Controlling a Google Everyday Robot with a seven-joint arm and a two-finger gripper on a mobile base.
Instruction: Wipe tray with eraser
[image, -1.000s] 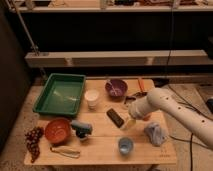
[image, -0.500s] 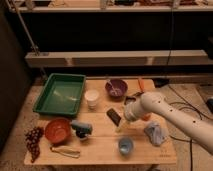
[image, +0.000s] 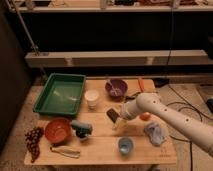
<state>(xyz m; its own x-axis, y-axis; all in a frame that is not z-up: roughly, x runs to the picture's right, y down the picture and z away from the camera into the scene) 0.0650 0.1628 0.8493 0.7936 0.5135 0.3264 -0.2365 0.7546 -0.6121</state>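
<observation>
The gripper grabs the small dark eraser by its end farther from the tray (image: 117, 120) next, to wipe the green tray (image: 44, 102).
The large green tray (image: 44, 102) lies at the back left of the wooden table. The eraser (image: 112, 115), a small dark block, rests on the table near the middle, right of the tray. My gripper (image: 119, 121) comes in on the white arm from the right and hangs open right at the eraser's near-right end, its fingertips partly covering that end. Nothing is lifted off the table.
A white cup (image: 92, 98) and a purple bowl (image: 116, 88) stand behind the eraser. In front are an orange-red bowl (image: 57, 130), a blue-grey toy (image: 81, 128), grapes (image: 33, 140), a small blue cup (image: 125, 145) and a crumpled cloth (image: 155, 133).
The arm has swung left and down, bringing the gripper from right of the eraser to right beside it. The eraser and tray have not moved.
</observation>
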